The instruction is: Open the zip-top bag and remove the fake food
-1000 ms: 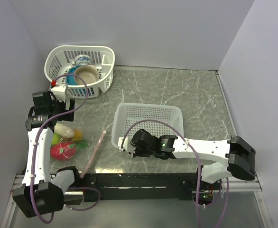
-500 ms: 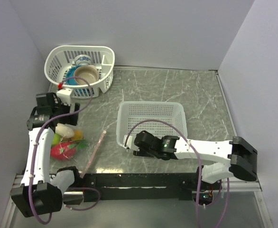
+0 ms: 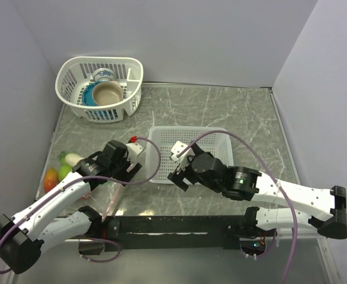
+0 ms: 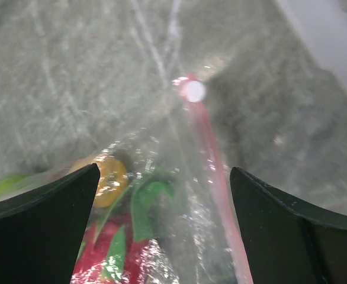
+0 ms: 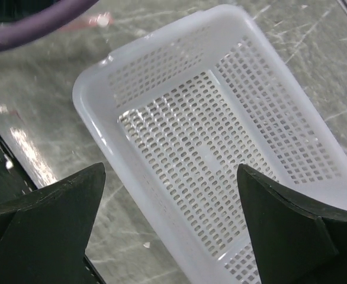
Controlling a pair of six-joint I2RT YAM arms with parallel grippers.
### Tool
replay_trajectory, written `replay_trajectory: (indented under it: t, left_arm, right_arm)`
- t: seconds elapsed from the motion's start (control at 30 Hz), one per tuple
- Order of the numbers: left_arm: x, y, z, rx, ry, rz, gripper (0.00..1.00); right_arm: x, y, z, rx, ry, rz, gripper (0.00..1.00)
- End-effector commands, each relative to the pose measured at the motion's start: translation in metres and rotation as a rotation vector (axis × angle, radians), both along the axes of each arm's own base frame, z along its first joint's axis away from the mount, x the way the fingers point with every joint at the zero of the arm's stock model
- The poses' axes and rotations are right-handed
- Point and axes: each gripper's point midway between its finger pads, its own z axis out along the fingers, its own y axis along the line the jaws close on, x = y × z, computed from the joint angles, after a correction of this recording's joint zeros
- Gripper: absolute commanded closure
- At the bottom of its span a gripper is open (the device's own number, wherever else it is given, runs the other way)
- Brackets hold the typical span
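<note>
My left gripper will grab the pink zipper strip (image 4: 213,162) next. The strip's white end will stay free for my right gripper to open the zip-top bag (image 4: 179,195).
In the left wrist view the clear zip-top bag (image 4: 179,195) lies on the table, its pink zipper strip (image 4: 208,148) running away to a white end (image 4: 193,90). Fake food shows through the plastic: a red dragon fruit with green tips (image 4: 111,251) and an orange piece (image 4: 109,174). My left gripper (image 4: 164,198) hangs open just above the bag, one finger on each side. In the top view this gripper (image 3: 119,168) covers most of the bag. A white piece (image 3: 73,158), a green one (image 3: 64,171) and an orange one (image 3: 50,179) show at its left. My right gripper (image 3: 182,171) is open and empty.
A rectangular white mesh basket (image 3: 218,142) stands mid-table, and the right gripper (image 5: 170,219) hovers over its near-left rim (image 5: 108,136). A round white basket (image 3: 132,71) with bowls and a cup is at the back left. Walls close in on both sides.
The left arm has swung from the far left to above the bag. The right gripper has opened, let go of the rectangular basket's rim and lifted; the basket had shifted slightly right.
</note>
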Motion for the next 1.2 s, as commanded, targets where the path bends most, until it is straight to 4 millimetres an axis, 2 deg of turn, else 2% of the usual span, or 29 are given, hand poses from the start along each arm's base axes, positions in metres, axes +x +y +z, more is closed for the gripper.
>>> replay_trajectory:
  t: [0.0, 0.03, 0.13, 0.23, 0.3, 0.4, 0.5, 0.6, 0.67, 0.73, 0.83, 0.87, 0.9, 0.97, 1.07, 1.1, 1.17]
  left_arm:
    - [0.022, 0.006, 0.015, 0.022, -0.154, 0.103, 0.01]
    - [0.021, 0.005, 0.012, 0.037, -0.149, 0.106, 0.01]
    - [0.013, -0.005, -0.005, 0.109, -0.133, 0.054, 0.01]
    - [0.000, -0.016, -0.031, 0.149, -0.088, -0.025, 0.01]
    - [-0.005, -0.023, -0.034, 0.172, -0.087, -0.069, 0.01]
    - [-0.010, -0.027, -0.039, 0.218, -0.084, -0.118, 0.01]
    - [-0.009, -0.018, -0.046, 0.284, -0.101, -0.106, 0.01]
    - [-0.003, -0.010, -0.045, 0.309, -0.150, -0.078, 0.07]
    - [-0.003, -0.006, -0.048, 0.322, -0.163, -0.071, 0.18]
    - [-0.004, 0.006, -0.054, 0.373, -0.171, -0.055, 0.24]
    - [0.000, 0.017, -0.055, 0.447, -0.206, -0.033, 0.46]
    - [0.001, 0.017, -0.053, 0.451, -0.209, -0.032, 0.60]
    - [0.001, 0.015, -0.052, 0.441, -0.208, -0.031, 0.67]
    - [0.004, 0.009, -0.043, 0.409, -0.215, -0.030, 0.85]
    - [0.012, 0.005, -0.022, 0.392, -0.267, -0.008, 0.99]
    - [0.015, 0.006, -0.014, 0.395, -0.277, -0.006, 0.99]
    - [0.025, -0.003, 0.021, 0.316, -0.331, 0.010, 0.99]
  right_arm:
    - [0.007, -0.014, 0.061, 0.300, -0.025, -0.144, 0.00]
    - [0.008, -0.016, 0.074, 0.378, -0.038, -0.164, 0.00]
    - [0.005, -0.034, 0.096, 0.539, -0.071, -0.187, 0.00]
    - [0.009, -0.055, 0.105, 0.638, -0.112, -0.255, 0.00]
    - [0.012, -0.064, 0.106, 0.650, -0.127, -0.295, 0.00]
    - [0.019, -0.068, 0.106, 0.627, -0.126, -0.336, 0.00]
    - [0.024, -0.069, 0.108, 0.630, -0.125, -0.364, 0.00]
    - [0.028, -0.073, 0.115, 0.676, -0.126, -0.369, 0.00]
    - [0.033, -0.078, 0.116, 0.696, -0.129, -0.391, 0.00]
    - [0.034, -0.079, 0.116, 0.700, -0.122, -0.385, 0.01]
    - [0.038, -0.081, 0.118, 0.694, -0.122, -0.393, 0.02]
    - [0.039, -0.082, 0.118, 0.695, -0.122, -0.395, 0.03]
    - [0.040, -0.081, 0.118, 0.691, -0.122, -0.395, 0.04]
    - [0.040, -0.079, 0.120, 0.695, -0.119, -0.386, 0.04]
    - [0.039, -0.075, 0.121, 0.692, -0.111, -0.369, 0.05]
    - [0.040, -0.074, 0.122, 0.691, -0.112, -0.367, 0.06]
    - [0.040, -0.072, 0.122, 0.687, -0.112, -0.357, 0.07]
